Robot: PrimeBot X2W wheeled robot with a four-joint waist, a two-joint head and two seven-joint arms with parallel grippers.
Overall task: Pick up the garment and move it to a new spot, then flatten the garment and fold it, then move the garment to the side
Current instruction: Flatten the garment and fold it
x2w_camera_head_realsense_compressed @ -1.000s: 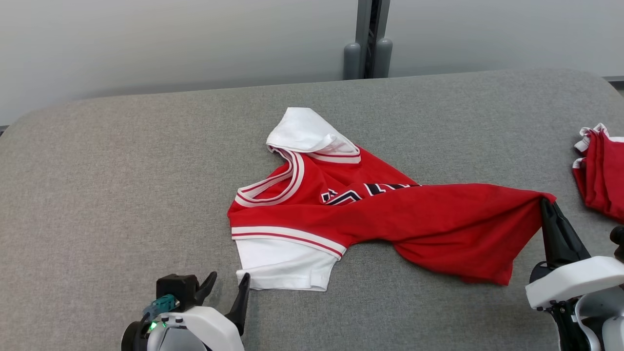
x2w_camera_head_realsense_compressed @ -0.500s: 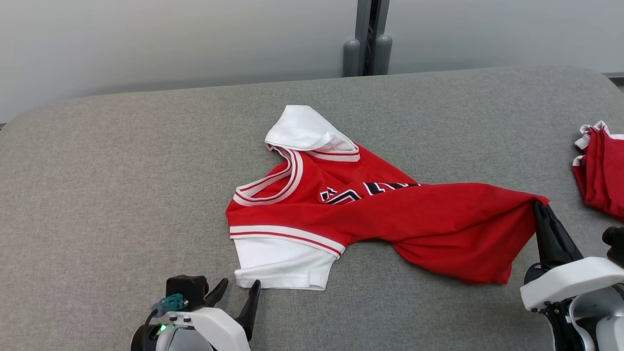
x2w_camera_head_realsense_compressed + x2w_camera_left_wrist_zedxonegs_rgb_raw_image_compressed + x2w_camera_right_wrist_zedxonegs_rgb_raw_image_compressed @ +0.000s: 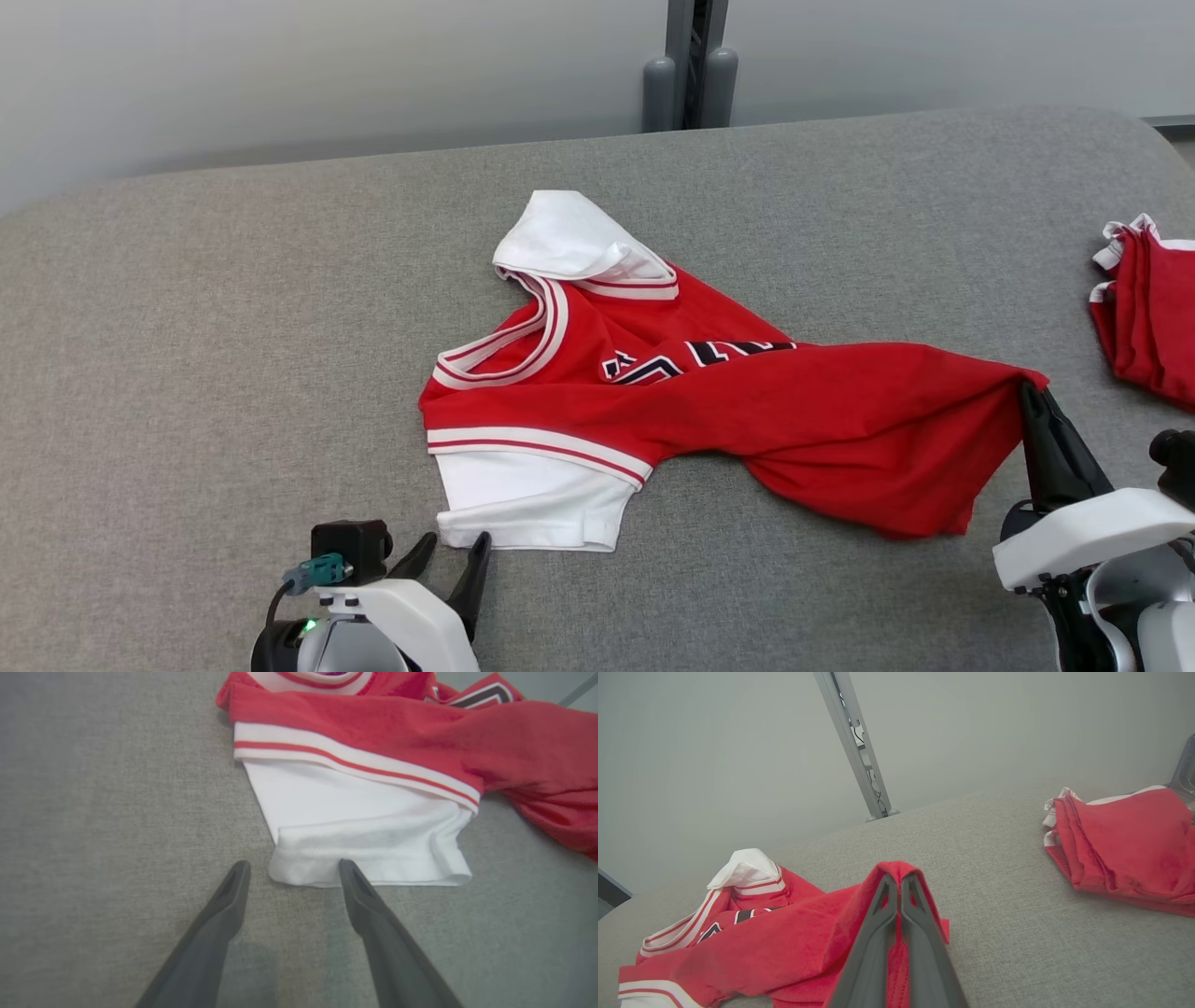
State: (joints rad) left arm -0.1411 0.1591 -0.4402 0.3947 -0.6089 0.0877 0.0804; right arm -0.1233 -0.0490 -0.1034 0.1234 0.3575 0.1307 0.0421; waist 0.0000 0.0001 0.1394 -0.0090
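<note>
My left gripper is to grab the jersey next by its white cuff corner. A loose fold stands up there, while the sleeve behind lies flat.
The garment is a red jersey with white sleeves and striped trim, lying twisted across the middle of the grey table. My right gripper is shut on its red hem corner and holds that corner lifted; in the right wrist view the cloth drapes over the closed fingertips. My left gripper is open at the near white sleeve. In the left wrist view the sleeve's cuff corner lies between the spread fingers, the right finger touching the cuff.
A folded stack of red garments lies at the table's right edge, also in the right wrist view. A grey post stands behind the table's far edge against the pale wall.
My left gripper has moved right at the white sleeve's cuff. The right gripper keeps its hold on the hem. The camera has shifted slightly.
</note>
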